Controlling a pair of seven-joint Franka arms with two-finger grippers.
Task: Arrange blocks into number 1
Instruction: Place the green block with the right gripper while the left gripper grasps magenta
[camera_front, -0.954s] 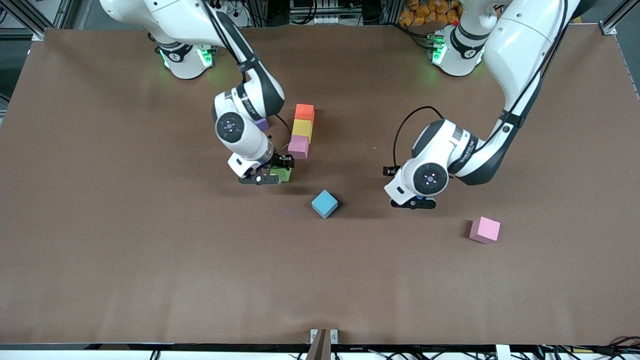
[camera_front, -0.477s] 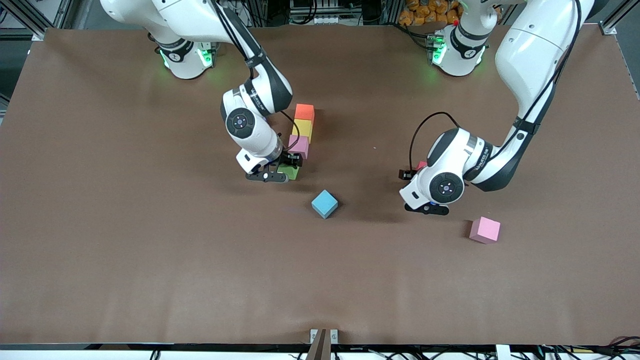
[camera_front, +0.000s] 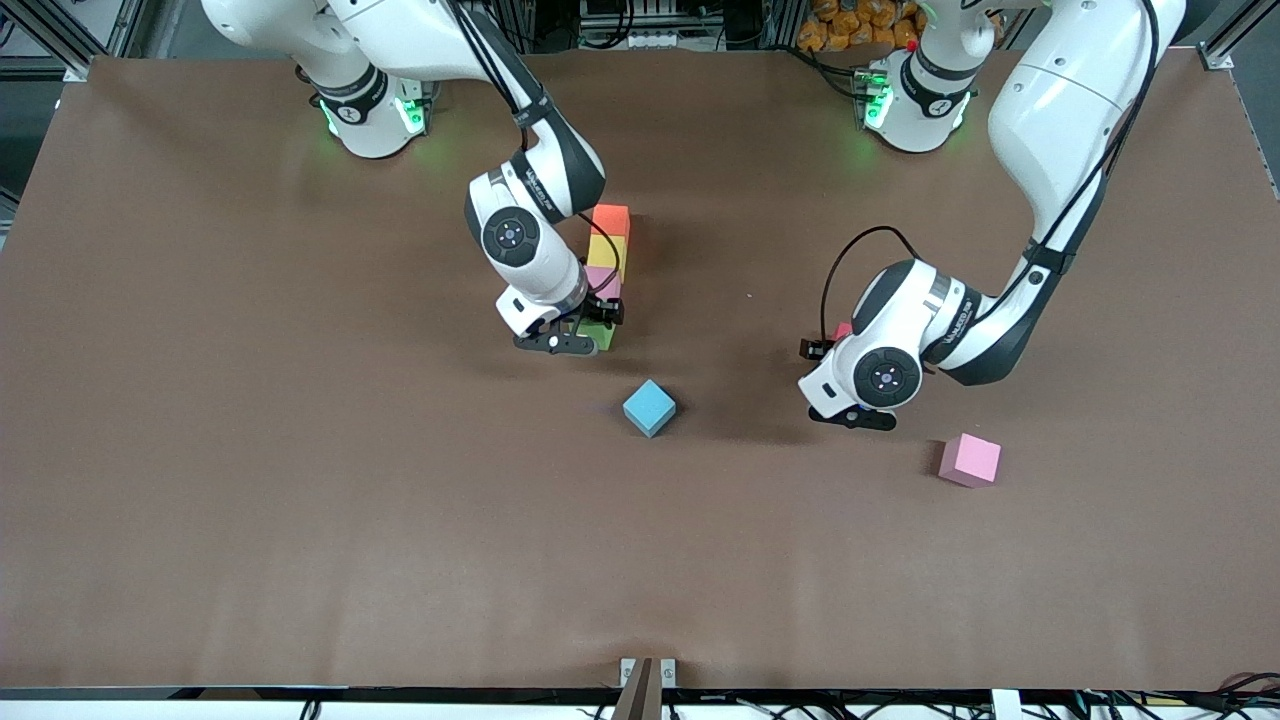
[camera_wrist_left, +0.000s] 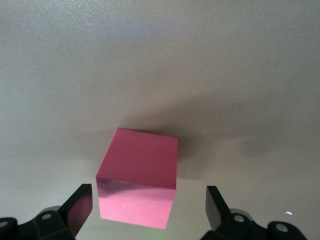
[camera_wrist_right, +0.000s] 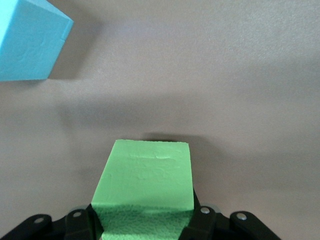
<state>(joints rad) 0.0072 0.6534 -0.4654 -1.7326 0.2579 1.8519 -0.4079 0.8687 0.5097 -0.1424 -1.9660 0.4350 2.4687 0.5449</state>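
The red block (camera_front: 843, 329) will make the column longer past the orange block (camera_front: 610, 219), so my left gripper will next take hold of the red block by its opposite sides.
An orange block (camera_front: 610, 219), a yellow block (camera_front: 606, 248) and a pink block (camera_front: 603, 279) form a column running toward the front camera. My right gripper (camera_front: 600, 326) (camera_wrist_right: 145, 220) is shut on the green block (camera_front: 598, 337) (camera_wrist_right: 145, 185), at the column's end just nearer the camera than the pink one. My left gripper (camera_front: 840, 342) (camera_wrist_left: 149, 200) stands open and low, its fingers apart on either side of a red block (camera_front: 843, 329) (camera_wrist_left: 137, 175) without touching it. A blue block (camera_front: 649, 407) (camera_wrist_right: 27, 42) lies loose, nearer the camera than the column.
A second pink block (camera_front: 969, 460) sits alone toward the left arm's end of the table, nearer the camera than the left gripper. The brown table surface (camera_front: 300, 500) stretches wide around the blocks.
The right arm has carried the green block sideways up to the column's near end. The left arm shifted toward its own end of the table, uncovering a bit of the red block, then held still.
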